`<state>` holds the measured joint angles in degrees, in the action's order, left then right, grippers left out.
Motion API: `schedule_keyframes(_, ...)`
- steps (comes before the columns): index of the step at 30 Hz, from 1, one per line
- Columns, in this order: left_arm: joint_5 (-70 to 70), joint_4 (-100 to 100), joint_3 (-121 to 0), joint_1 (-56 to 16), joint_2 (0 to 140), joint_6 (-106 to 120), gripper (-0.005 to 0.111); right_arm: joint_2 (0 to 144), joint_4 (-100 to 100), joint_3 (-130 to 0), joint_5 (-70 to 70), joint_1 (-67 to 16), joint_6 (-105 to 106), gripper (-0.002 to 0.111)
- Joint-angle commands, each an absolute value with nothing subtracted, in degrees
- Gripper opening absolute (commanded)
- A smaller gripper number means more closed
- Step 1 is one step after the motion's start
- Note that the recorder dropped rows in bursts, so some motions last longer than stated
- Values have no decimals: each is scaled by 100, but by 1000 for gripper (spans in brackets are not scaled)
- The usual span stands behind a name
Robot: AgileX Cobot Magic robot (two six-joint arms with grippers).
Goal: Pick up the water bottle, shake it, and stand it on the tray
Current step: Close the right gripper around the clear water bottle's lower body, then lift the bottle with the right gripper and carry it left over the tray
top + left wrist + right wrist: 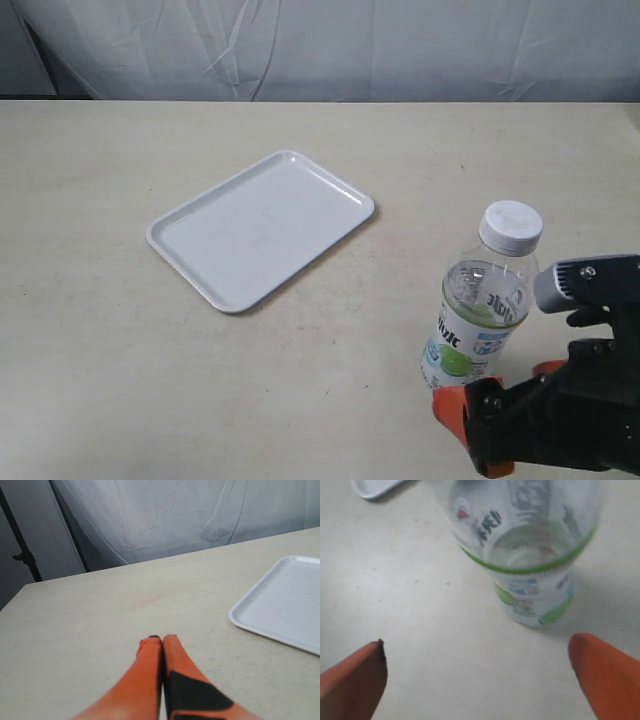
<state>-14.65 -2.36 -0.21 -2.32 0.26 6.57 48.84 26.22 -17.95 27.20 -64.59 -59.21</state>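
Next, my right gripper grabs the water bottle by its labeled body (466,343), to shake it and stand it on the white tray (260,228).
The water bottle (482,305), clear with a white cap and a green and blue label, stands upright on the table at the right. The white tray (260,228) lies flat to its left, near the middle. My right gripper (480,425) sits just in front of the bottle, low over the table. In the right wrist view it (477,657) is open, its orange fingers spread wide with bare table between them and the bottle (530,555) just beyond the tips, untouched. My left gripper (161,641) is shut and empty, with the tray's corner (280,605) off to one side.
A beige table (100,350) fills the scene, ending at a white draped backdrop (320,40) along its far edge. A dark stand (22,550) rises beside the backdrop in the left wrist view.
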Motion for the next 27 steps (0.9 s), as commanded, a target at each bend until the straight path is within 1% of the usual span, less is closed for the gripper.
schedule_keyframes(1, -1411, -245, 0, -234, 0, 655, 0, 5203, 3821, -1787, 2318, -6468, -6457, 94)
schedule_keyframes(4, -1411, -245, 0, -234, 0, 655, 0, 5481, 4526, -1787, 2724, -6468, -7316, 94)
schedule_keyframes(5, -1411, -245, 0, -234, 0, 655, 0, 5567, 4612, -1787, 2726, -6468, -7318, 94)
schedule_keyframes(9, -1411, -245, 0, -234, 0, 655, 0, 5824, 5397, -1787, 2322, -6468, -7614, 94)
schedule_keyframes(12, -1411, -245, 0, -234, 0, 655, 0, 6075, 6741, -1787, 2653, -6468, -8961, 94)
schedule_keyframes(14, -1411, -245, 0, -234, 0, 655, 0, 6235, 7310, -1787, 2831, -6468, -9468, 94)
schedule_keyframes(17, -1411, -245, 0, -234, 0, 655, 0, 6435, 8122, -1787, 2732, -6468, -10211, 94)
schedule_keyframes(19, -1411, -245, 0, -234, 0, 655, 0, 6588, 8621, -1787, 2700, -6468, -10723, 91)
schedule_keyframes(20, -1411, -245, 0, -234, 0, 655, 0, 6650, 8786, -1787, 2700, -6468, -10901, 88)
schedule_keyframes(21, -1411, -245, 0, -234, 0, 655, 0, 6733, 8957, -1787, 2700, -6468, -11072, 82)
schedule_keyframes(23, -1411, -245, 0, -234, 0, 655, 0, 6894, 9175, -1787, 2700, -6468, -11417, 68)
schedule_keyframes(27, -1411, -245, 0, -234, 0, 655, 0, 7202, 9269, -1787, 2701, -6468, -11616, 34)
